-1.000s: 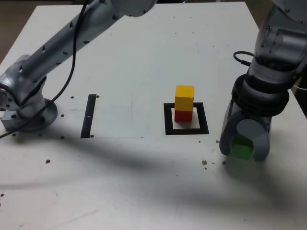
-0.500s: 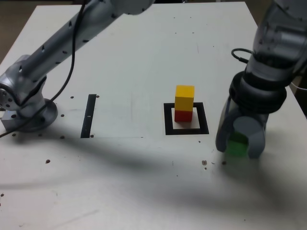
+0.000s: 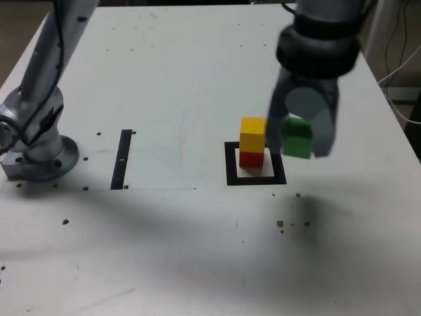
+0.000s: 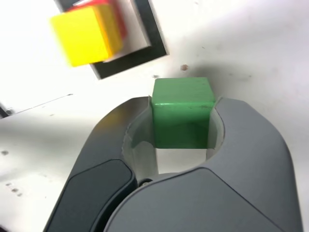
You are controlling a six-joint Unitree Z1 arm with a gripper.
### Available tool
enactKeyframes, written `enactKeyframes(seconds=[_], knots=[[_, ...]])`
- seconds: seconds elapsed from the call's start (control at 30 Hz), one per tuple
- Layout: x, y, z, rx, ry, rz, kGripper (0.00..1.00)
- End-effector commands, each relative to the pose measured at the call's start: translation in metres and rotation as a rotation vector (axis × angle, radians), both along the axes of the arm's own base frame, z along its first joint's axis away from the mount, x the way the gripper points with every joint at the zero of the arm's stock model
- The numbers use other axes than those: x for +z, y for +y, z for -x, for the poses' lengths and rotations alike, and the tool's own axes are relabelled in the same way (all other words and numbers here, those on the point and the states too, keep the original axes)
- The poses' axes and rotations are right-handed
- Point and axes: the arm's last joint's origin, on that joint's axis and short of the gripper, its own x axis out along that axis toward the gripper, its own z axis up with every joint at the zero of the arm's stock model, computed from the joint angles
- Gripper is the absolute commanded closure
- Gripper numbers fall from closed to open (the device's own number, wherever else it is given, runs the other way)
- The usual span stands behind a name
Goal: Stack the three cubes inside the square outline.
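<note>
My gripper should move about 8 cm across, over the yellow cube, and about 1 cm down before it opens: the green cube (image 3: pixel 297 138) hangs beside the yellow cube (image 3: pixel 252 133), short of its top, and would miss if I opened now.
A yellow cube (image 3: pixel 252 133) sits on a red cube (image 3: pixel 250 158) inside the black square outline (image 3: pixel 255 178). My gripper (image 3: pixel 299 137) hangs in the air just to the exterior view's right of that stack, shut on the green cube (image 3: pixel 297 138). The wrist view shows the green cube (image 4: pixel 182 113) clamped between the grey jaws, with the yellow cube (image 4: pixel 87 35), a sliver of the red cube (image 4: pixel 91 5) and part of the square outline (image 4: pixel 126 58) beyond it.
A narrow black strip (image 3: pixel 122 158) lies on the white table (image 3: pixel 171 79) to the exterior view's left of the outline. The arm's base (image 3: pixel 36 141) stands at the far left. Small dark specks dot the table near the front.
The gripper has risen off the table with the green cube and moved toward the exterior view's left and back, from the front right to beside the yellow cube. The stack has not moved.
</note>
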Motion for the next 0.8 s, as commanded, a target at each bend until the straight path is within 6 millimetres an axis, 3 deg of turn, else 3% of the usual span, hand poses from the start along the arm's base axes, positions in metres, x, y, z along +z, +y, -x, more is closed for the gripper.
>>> enactKeyframes(seconds=[0.0, 0.23, 0.4, 0.77], knots=[[0.016, 0.011, 0.016, 0.02, -0.011, 0.004, 0.72], [0.028, 0.036, 0.04, 0.077, -0.001, 0.004, 0.72], [0.026, 0.058, 0.053, 0.132, 0.022, 0.009, 0.72], [0.008, 0.075, 0.053, 0.174, 0.044, 0.039, 0.72]])
